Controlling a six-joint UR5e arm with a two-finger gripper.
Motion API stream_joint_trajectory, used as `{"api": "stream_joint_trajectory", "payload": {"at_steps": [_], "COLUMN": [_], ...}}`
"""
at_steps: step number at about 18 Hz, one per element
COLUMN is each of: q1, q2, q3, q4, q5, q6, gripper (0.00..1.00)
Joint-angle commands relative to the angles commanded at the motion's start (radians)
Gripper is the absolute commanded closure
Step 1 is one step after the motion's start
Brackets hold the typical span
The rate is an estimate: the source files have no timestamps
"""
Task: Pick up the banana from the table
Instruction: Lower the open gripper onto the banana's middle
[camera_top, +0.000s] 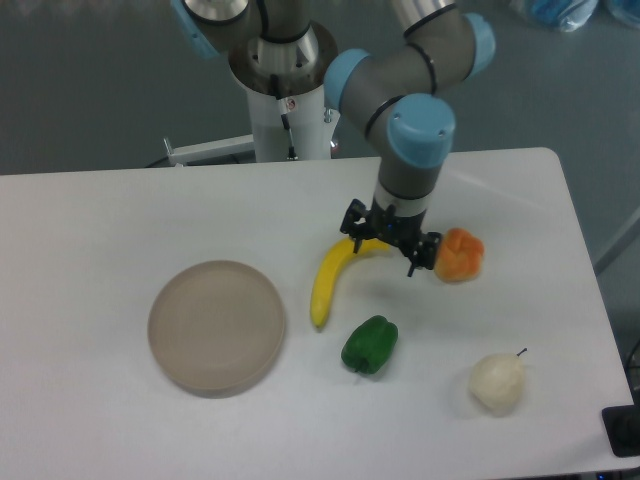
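Observation:
The robot's gripper should grab the banana by its curved middle (345, 250) next, so that it can pick the banana up.
The yellow banana (327, 282) lies on the white table (120, 220) near the middle, curving from its lower tip up to a stem end that my gripper hides. My gripper (388, 243) hangs over that stem end, pointing down, with its dark fingers spread and nothing held between them. Seen from above, I cannot tell how high it is above the banana.
A round beige plate (216, 326) sits left of the banana. A green pepper (369, 344) lies just below it. An orange fruit (459, 254) is right of the gripper, and a pale pear (498, 381) is at the front right.

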Motion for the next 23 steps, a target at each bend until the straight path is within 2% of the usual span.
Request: {"api": "stream_joint_trajectory", "payload": {"at_steps": [3, 9, 22, 23], "q1": [-0.031, -0.081, -0.106, -0.106], "q2": [-0.012, -0.035, -0.08, -0.081], "q3": [-0.02, -0.028, -0.049, -0.049], "q4": [0.005, 0.02, 0.034, 0.037], "q5": [0.032, 0.034, 0.037, 0.037], "q6": [-0.041, -0.043, -0.043, -0.043], "gripper": [0.0, 0.0, 0.0, 0.07]}}
